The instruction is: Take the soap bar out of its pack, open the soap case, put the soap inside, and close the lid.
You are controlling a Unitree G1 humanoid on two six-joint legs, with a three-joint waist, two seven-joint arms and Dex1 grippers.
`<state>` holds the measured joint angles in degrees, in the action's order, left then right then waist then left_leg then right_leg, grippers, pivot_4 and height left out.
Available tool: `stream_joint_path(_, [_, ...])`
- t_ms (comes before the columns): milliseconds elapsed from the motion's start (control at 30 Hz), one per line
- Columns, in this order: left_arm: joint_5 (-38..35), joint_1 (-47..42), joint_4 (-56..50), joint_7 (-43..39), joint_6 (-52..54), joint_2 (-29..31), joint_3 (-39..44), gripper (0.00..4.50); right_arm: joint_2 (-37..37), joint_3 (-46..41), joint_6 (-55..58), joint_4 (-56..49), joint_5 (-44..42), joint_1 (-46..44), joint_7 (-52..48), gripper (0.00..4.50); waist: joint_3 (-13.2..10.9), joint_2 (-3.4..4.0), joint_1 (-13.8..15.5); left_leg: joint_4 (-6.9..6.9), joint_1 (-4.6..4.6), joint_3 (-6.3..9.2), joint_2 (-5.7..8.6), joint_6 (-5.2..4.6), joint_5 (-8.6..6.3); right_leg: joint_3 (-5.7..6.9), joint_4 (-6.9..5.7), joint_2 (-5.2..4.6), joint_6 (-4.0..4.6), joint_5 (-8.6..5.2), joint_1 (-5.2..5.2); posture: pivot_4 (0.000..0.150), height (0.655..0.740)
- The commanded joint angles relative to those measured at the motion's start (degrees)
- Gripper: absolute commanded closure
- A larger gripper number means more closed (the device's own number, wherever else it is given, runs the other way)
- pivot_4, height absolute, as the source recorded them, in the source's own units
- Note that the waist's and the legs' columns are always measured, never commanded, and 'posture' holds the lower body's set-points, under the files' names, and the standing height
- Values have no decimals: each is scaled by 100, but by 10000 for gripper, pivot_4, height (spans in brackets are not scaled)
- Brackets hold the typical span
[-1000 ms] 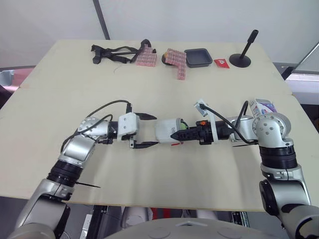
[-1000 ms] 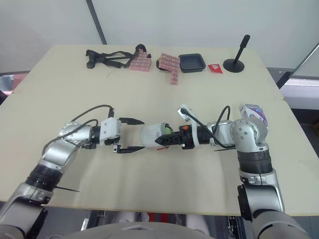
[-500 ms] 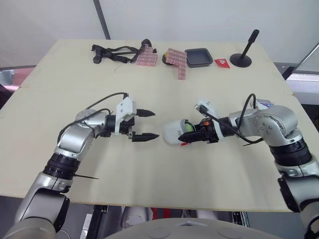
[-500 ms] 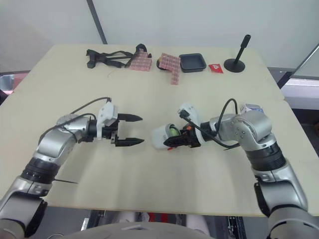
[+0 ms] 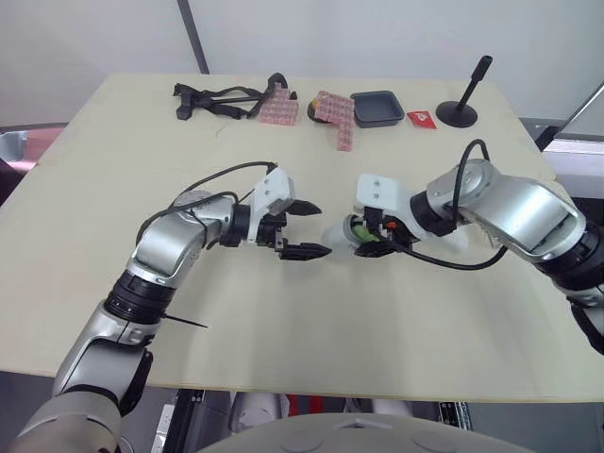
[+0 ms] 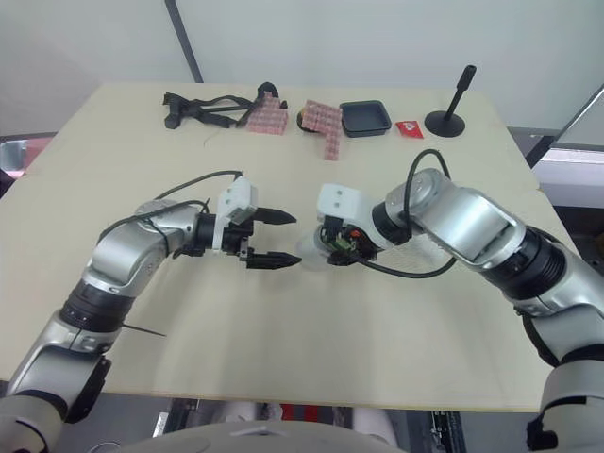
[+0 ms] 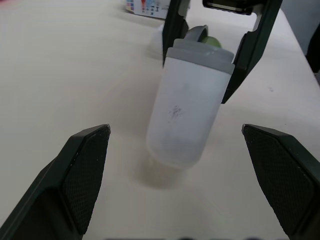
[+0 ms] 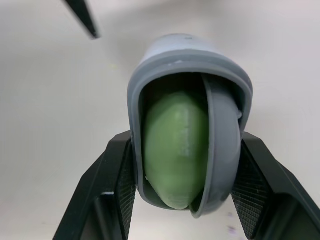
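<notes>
I should next use my left gripper to grab the case by its white lower body (image 7: pixel 181 115), which will steady the case for closing the lid (image 7: pixel 196 35).
The soap case (image 5: pixel 340 235) is a pale grey oval box, held tilted with its lower end above the table. My right gripper (image 8: pixel 186 145) is shut on its upper part, one black finger on each side. The case's lid is off and lies on the table, and the green soap bar (image 8: pixel 176 147) lies inside the case. My left gripper (image 5: pixel 319 229) is open just left of the case. Its fingers (image 7: pixel 85 175) are spread wider than the case and do not touch it. The printed soap pack (image 7: pixel 145 6) lies on the table beyond the case.
Along the table's far edge lie black straps (image 5: pixel 222 98), two red patterned packs (image 5: pixel 277 111), a black tray (image 5: pixel 376 108), a small red card (image 5: pixel 421 120) and a black stand (image 5: pixel 461 106). Bare tabletop spreads in front of both arms.
My right gripper has carried the case to the right and farther back and tipped it more upright. My left gripper, still open, has moved right up to the case.
</notes>
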<state>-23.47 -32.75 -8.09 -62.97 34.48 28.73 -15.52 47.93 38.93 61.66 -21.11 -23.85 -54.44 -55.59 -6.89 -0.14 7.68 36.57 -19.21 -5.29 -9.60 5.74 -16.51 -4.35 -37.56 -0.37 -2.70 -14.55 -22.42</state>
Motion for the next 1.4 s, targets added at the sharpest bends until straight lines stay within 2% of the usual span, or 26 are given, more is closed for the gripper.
stream_joint_path(33, [150,25,-189,39,-247,-62,-139,0,17,98,-231,-194,433,-206,-119,24351,0,0,6,0,-1,0,0,0,0,-1,0,0,0,0,0,1500,7400])
stream_joint_path(433, [912,37,362,-52,-1654,-260,-469,0,-172,155,-222,-384,657,-269,-573,24351,0,0,-7,5,2,0,0,-1,1,1,-6,4,0,0,-1,1500,7400])
stream_joint_path(833, [961,-24,483,-188,-1607,-522,-587,0,-280,219,-244,-395,884,-316,-748,24351,0,0,-10,17,3,0,0,-2,1,-9,-19,4,0,0,-1,1500,7400])
stream_joint_path(1400, [987,-209,641,-314,-1642,-551,-570,0,-295,252,-240,-472,1032,-262,-897,24351,0,0,-15,21,5,0,0,-2,1,-18,-26,7,0,0,-2,1500,7400])
